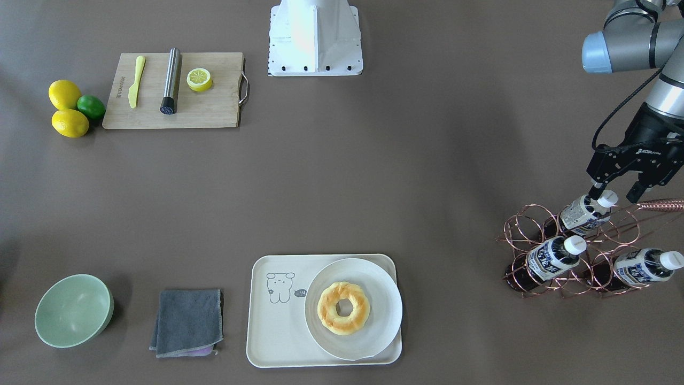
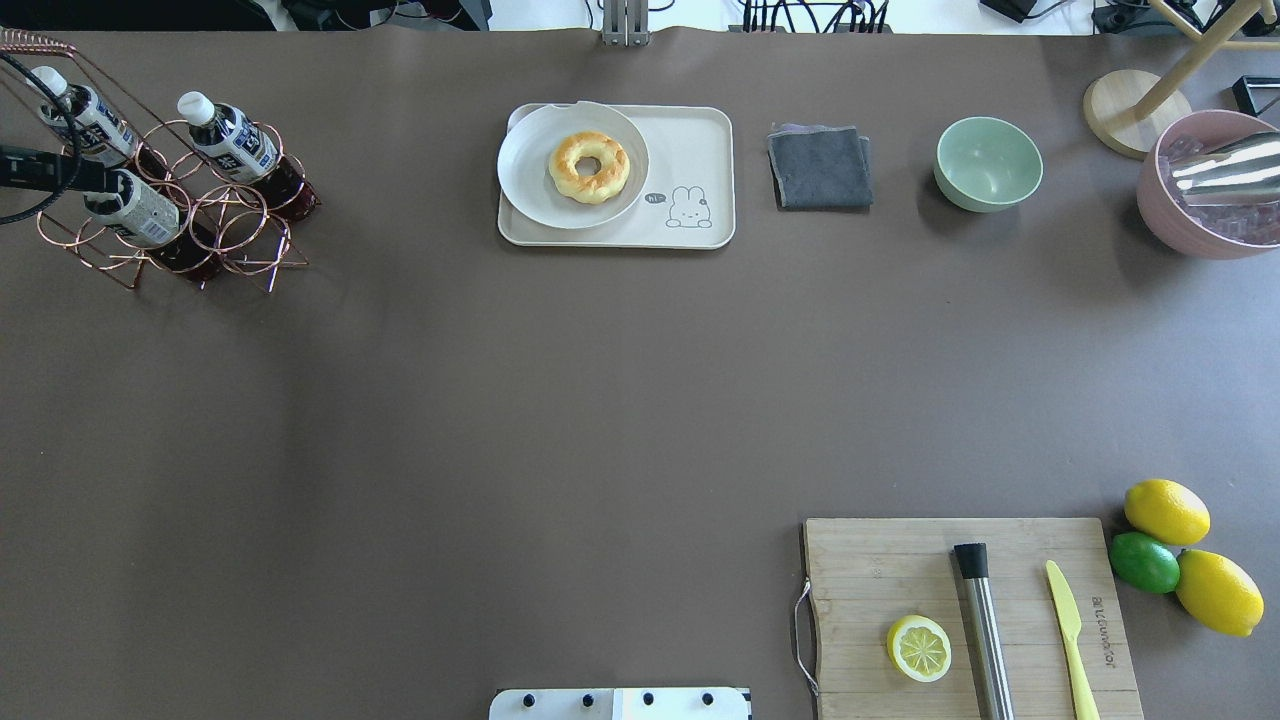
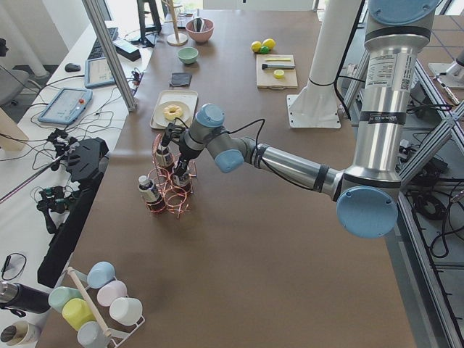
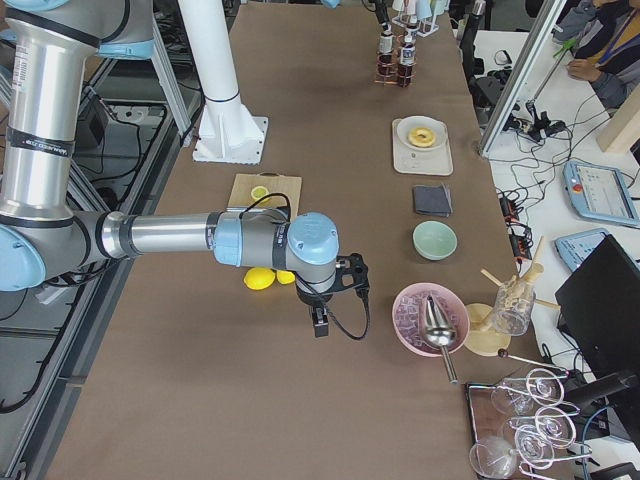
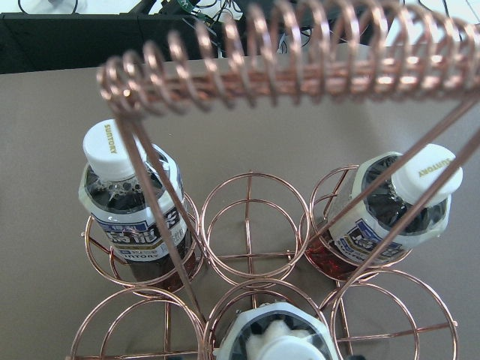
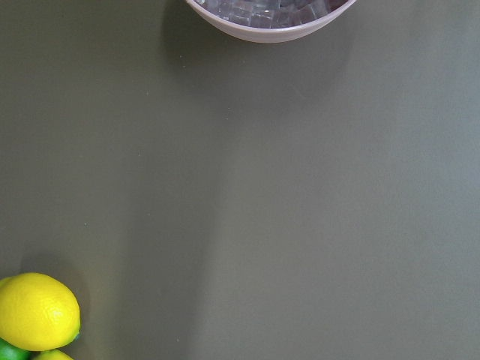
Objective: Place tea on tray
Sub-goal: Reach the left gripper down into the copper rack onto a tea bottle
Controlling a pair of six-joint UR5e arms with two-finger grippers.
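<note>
Copper wire rings wrap the body of the topmost tea. I should pick that tea up next with my left gripper, by its white cap [image 1: 607, 198] [image 5: 291, 349].
Three alike tea bottles lie in a copper wire rack [image 1: 620, 235]. The topmost tea [image 1: 582, 215] has its white cap between the fingers of my left gripper [image 1: 614, 193], which is open around the cap without closing on it. The left wrist view shows that cap [image 5: 274, 346] at the bottom edge, with the two lower bottles [image 5: 131, 217] [image 5: 390, 217] beyond it. The cream tray [image 1: 278, 331] with the rabbit drawing lies mid-table and holds a round white plate [image 1: 385, 315] with a doughnut. My right gripper [image 4: 318, 322] hangs over bare table near the lemons; whether it is open or shut I cannot tell.
A wooden cutting board [image 2: 900, 570] carries a lemon half, a steel cylinder and a yellow knife, with lemons and a lime [image 2: 1145, 560] beside it. A grey cloth [image 2: 820, 165], a green bowl [image 2: 988, 163] and a pink bowl of ice [image 2: 1205, 190] stand along the far edge.
</note>
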